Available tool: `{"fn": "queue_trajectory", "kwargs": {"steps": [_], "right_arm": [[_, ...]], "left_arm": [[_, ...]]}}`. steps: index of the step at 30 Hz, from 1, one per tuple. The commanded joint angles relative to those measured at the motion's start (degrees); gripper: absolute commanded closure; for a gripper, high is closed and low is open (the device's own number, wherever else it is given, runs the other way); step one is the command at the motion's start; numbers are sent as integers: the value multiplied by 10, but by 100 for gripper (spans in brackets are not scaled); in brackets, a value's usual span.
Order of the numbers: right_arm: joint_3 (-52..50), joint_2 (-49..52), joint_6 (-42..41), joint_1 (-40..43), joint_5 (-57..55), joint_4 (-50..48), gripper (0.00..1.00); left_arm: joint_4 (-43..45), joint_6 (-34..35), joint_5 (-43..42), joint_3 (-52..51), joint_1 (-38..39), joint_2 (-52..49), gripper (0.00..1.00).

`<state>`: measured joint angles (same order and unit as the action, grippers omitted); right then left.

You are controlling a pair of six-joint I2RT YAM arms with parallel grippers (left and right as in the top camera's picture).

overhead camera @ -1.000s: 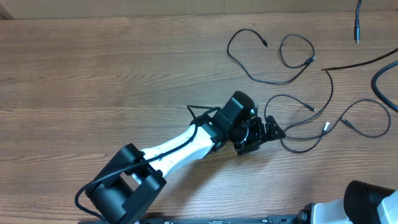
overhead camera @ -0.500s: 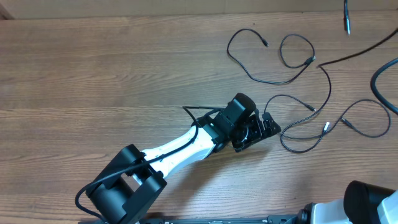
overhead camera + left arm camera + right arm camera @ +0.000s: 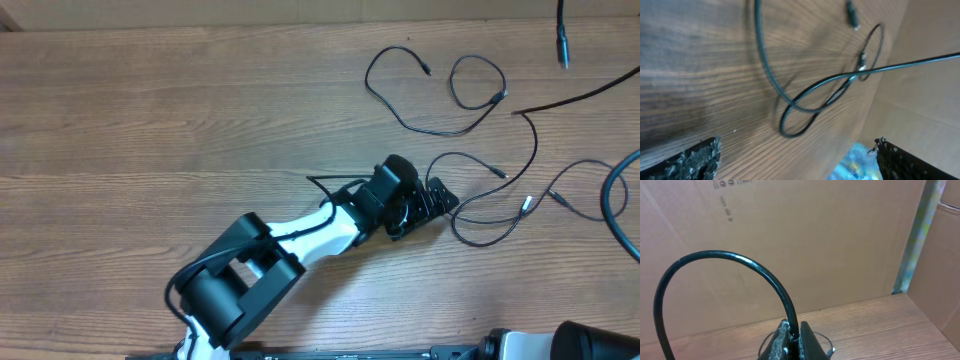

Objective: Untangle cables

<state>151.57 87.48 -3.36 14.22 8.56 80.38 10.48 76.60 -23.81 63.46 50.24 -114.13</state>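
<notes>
My left gripper should next pick up the looped cable point(image 3: 464, 239) point(image 3: 797, 133) by a part well back from its plug, so that the plug end stays free to untangle.
Thin black cables lie on the right half of the wooden table point(image 3: 150, 130). One cable point(image 3: 440, 128) curls in two loops at the back. A second cable point(image 3: 490, 225) loops just right of my left gripper point(image 3: 432, 203). That gripper sits low over the table, open and holding nothing. In the left wrist view its fingertips point(image 3: 692, 160) stand far apart, with crossing cable loops point(image 3: 805, 102) ahead of them. My right gripper point(image 3: 796, 336) is shut on a black cable point(image 3: 740, 260) that arches up and left. A taut cable point(image 3: 580, 95) rises toward the right edge, its plug point(image 3: 563, 50) hanging.
A thick black arc of wire point(image 3: 612, 200) hangs at the right edge of the overhead view. The right arm's base point(image 3: 590, 340) shows at the bottom right corner. Cardboard walls point(image 3: 805, 235) stand behind the table.
The left arm's elbow has swung to the right and its open gripper has shifted slightly right. The thick black arc at the right edge has dropped lower in the overhead view.
</notes>
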Motion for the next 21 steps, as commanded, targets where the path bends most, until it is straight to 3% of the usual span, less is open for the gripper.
{"fn": "queue_trajectory", "kwargs": {"steps": [1,7,21], "right_arm": [[11,-12,2,1,10,5,96],[11,-13,2,1,23,24,96],[11,-39,2,1,75,24,97]], "left_arm": [[5,22,-14,19,13,-26,0],[10,-13,5,46,14,-29,0],[5,-14,61,54,19,-29,0]]}}
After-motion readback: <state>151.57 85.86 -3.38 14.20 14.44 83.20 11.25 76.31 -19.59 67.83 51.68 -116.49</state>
